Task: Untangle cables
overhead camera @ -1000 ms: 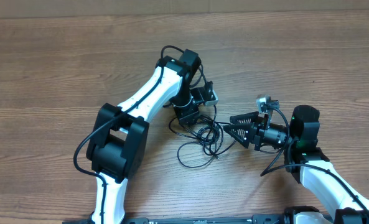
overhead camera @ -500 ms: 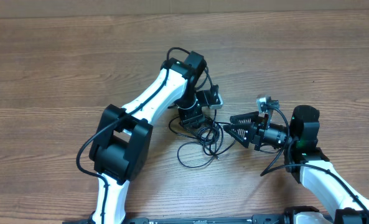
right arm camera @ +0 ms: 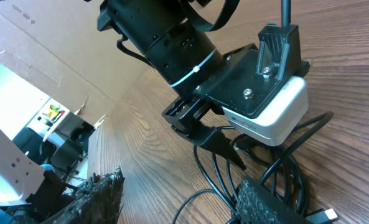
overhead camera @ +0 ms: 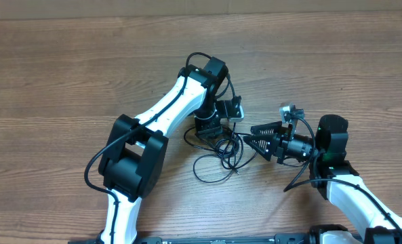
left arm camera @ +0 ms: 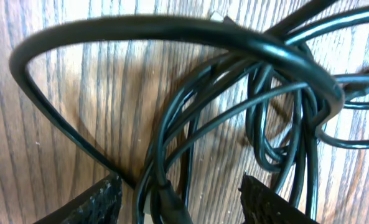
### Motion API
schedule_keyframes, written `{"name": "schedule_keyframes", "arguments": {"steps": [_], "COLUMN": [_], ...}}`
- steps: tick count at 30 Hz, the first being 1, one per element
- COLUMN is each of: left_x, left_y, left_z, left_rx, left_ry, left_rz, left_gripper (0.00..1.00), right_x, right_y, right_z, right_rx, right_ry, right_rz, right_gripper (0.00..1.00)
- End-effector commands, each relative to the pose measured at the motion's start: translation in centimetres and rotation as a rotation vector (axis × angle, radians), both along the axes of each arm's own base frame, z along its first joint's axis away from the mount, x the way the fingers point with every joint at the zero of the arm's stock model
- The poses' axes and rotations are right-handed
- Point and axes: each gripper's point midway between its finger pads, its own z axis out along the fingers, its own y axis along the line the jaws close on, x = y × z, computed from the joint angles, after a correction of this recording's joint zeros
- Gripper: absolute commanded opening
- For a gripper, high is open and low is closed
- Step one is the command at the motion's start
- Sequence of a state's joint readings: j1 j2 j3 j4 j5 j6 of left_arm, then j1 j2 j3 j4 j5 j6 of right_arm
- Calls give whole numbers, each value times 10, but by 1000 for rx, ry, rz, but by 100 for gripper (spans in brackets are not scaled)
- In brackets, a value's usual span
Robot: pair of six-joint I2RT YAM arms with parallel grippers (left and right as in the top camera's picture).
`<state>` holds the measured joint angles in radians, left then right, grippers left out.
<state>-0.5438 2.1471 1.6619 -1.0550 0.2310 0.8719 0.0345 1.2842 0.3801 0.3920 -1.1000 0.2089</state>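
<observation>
My left gripper grabs the cable parts and dark plug [left arm camera: 167, 195] at the tangle's back edge next, which leaves the cable parts beside my right gripper free to untangle.
The cables [overhead camera: 226, 148] lie in a black tangle on the wood at mid-table, with one loop trailing to the front left. My left gripper [overhead camera: 212, 134] points down onto the tangle's back edge. In the left wrist view its jaws [left arm camera: 184, 202] stand open, and cable strands [left arm camera: 172, 28] and a dark plug [left arm camera: 167, 200] lie in the gap without being pinched. My right gripper [overhead camera: 249, 133] lies level just right of the tangle, pointing left. It [right arm camera: 184, 199] is open with wood and cable strands showing between its fingers, and strands [right arm camera: 287, 177] pass by its right finger.
The wooden table [overhead camera: 65, 81] stretches to all sides. The left arm's white wrist camera housing [right arm camera: 268, 115] hangs close in front of my right gripper. A cardboard wall [right arm camera: 47, 37] stands beyond the table's far edge.
The left arm's wrist and forearm have drifted slightly to the right while its gripper stays on the tangle. The right arm and the cables look unmoved.
</observation>
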Motion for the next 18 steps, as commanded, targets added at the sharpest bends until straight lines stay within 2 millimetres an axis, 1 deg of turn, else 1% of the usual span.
{"name": "schedule_keyframes", "arguments": {"steps": [1, 5, 7, 10, 16, 18], "left_x": [-5, -6, -6, -6, -6, -5], "left_y": [-7, -6, -5, -5, -6, -6], "left_z": [-3, -11, -14, -15, -14, -15], "left_rx": [-29, -21, -11, -11, -16, -17], "left_ry": [20, 32, 36, 36, 37, 34], "left_rz": [-29, -30, -29, -29, -29, -29], "left_gripper": [61, 60, 57, 54, 52, 47], "right_x": [3, 3, 3, 3, 3, 3], "right_y": [1, 1, 1, 1, 1, 1], "right_z": [4, 4, 4, 4, 4, 4], "right_rx": [0, 0, 0, -1, -1, -1], "right_ry": [-11, -11, -11, -11, -11, -11], "right_rz": [-1, -1, -1, -4, -4, -4], "right_gripper": [59, 58, 59, 59, 59, 59]}}
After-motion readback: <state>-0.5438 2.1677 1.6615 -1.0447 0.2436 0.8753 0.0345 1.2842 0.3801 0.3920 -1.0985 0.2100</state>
